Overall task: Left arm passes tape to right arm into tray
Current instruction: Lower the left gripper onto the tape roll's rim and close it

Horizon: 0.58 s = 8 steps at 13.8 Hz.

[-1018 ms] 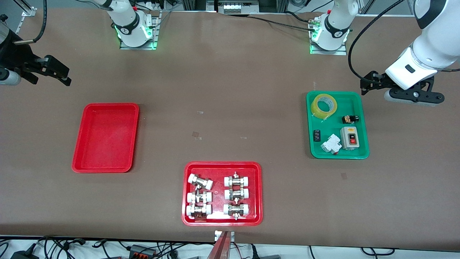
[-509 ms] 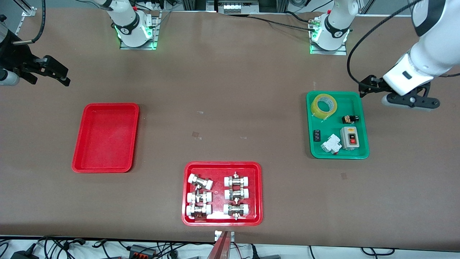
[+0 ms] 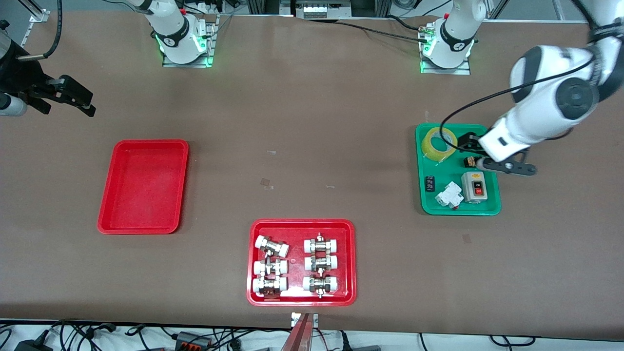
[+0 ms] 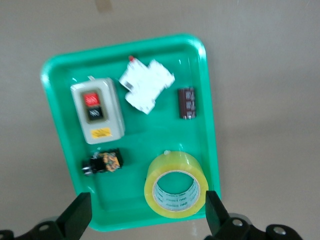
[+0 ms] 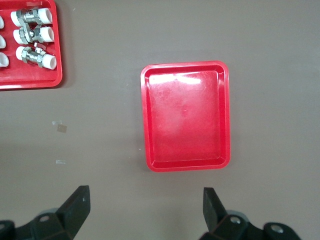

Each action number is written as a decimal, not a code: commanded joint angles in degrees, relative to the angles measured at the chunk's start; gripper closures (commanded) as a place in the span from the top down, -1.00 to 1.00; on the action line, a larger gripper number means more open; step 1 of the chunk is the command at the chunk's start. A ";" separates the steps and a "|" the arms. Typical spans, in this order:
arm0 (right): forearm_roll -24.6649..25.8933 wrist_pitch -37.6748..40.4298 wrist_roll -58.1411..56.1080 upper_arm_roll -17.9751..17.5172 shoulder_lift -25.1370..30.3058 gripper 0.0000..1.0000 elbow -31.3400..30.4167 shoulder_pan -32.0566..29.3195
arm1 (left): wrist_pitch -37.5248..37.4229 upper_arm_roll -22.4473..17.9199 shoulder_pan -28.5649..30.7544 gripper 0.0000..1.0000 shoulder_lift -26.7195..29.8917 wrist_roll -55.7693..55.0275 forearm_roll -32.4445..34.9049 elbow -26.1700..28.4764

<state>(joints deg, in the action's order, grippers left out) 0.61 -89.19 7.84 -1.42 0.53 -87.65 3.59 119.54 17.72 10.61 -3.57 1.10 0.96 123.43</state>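
The yellow tape is wide across, but its center hole (image 3: 438, 143) is open, so the left gripper will next pick the tape up by its ring side (image 3: 452, 138).
The yellow tape (image 3: 439, 142) lies flat in the green tray (image 3: 456, 173), at the tray's end farther from the front camera. My left gripper (image 3: 469, 144) hangs open and empty over that end of the green tray, above and beside the roll. In the left wrist view the tape (image 4: 176, 186) shows below the open left gripper (image 4: 146, 212), close to one finger (image 4: 214, 207). The plain red tray (image 3: 144, 185) lies empty toward the right arm's end. My right gripper (image 3: 78, 97) waits open and empty in the air, off that tray; the right wrist view shows the red tray (image 5: 187, 115) and the right gripper (image 5: 145, 207).
The green tray (image 4: 145, 135) also holds a grey switch box (image 3: 474, 186), a white breaker (image 3: 449, 195), a small black part (image 3: 430, 183) and a black-and-orange part (image 4: 103, 162). A red tray (image 3: 302, 223) with several white-capped fittings lies near the front edge.
My left arm has swung in from beside the green tray and lowered, so its gripper now hangs over the tray next to the tape. The right arm has hardly moved.
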 commanded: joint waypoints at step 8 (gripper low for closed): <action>0.00 0.60 -0.46 -0.25 0.34 1.00 -0.33 -0.16 | 27.67 1.26 5.21 1.00 -4.86 -0.66 0.62 21.59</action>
<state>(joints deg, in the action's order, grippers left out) 0.61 -89.06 7.84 -1.43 0.50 -87.67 3.60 144.48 18.24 14.50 -5.70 0.58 0.96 144.91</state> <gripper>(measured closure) 0.000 0.000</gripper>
